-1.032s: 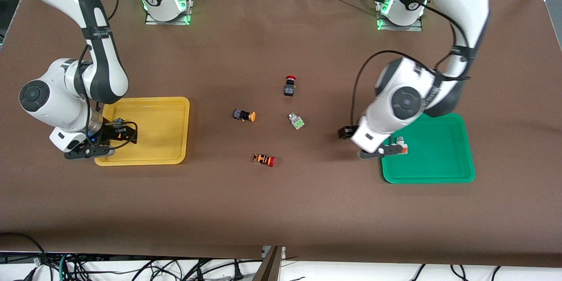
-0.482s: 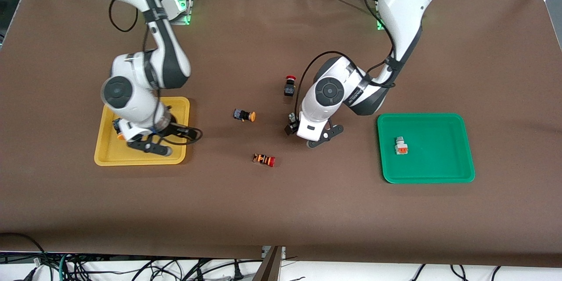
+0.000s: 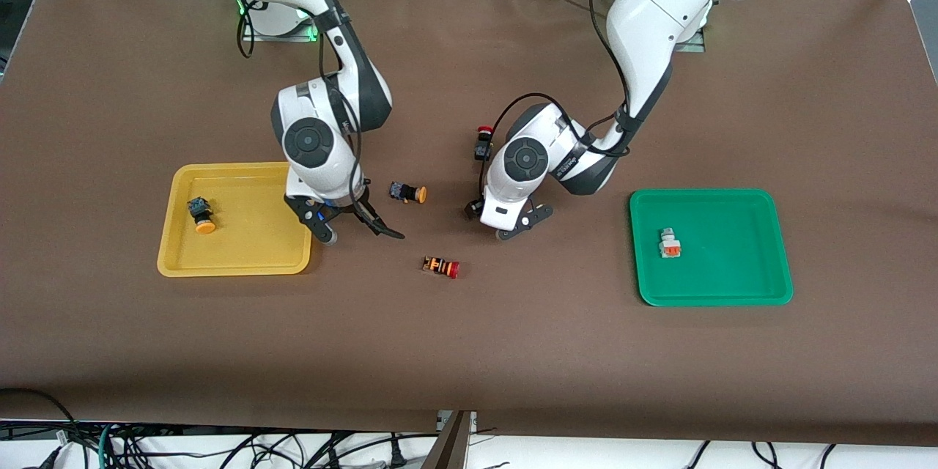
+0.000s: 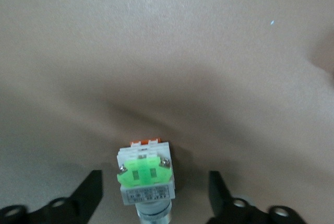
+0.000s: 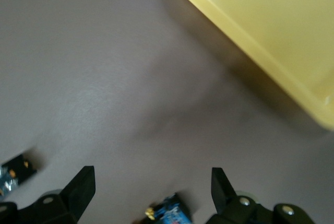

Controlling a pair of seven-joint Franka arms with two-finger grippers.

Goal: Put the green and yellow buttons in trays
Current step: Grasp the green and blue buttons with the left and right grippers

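The black yellow-capped button needs to go in the yellow tray (image 3: 234,253), so my right gripper will next grab it by its black neck (image 3: 410,193).
The yellow tray (image 3: 234,253) holds a black button with a yellow-orange cap (image 3: 200,215). The green tray (image 3: 733,286) holds a pale grey button with an orange face (image 3: 668,244). A second black yellow-capped button (image 3: 407,193) lies on the table; its body also shows in the right wrist view (image 5: 169,211), just off my open, empty right gripper (image 3: 353,229) (image 5: 151,187). My left gripper (image 3: 506,223) (image 4: 154,195) is open low over the grey green-faced button (image 4: 145,179), which lies between its fingers and is hidden in the front view.
A black button with a red mushroom cap (image 3: 483,143) lies beside the left arm's wrist. A red-tipped cylinder with orange stripes (image 3: 441,266) lies nearer the front camera, between the two grippers. The yellow tray's corner (image 5: 271,41) shows in the right wrist view.
Both grippers let go of their buttons in the trays and moved to the table's middle. The right one left the yellow tray; the left one came over the green-faced button.
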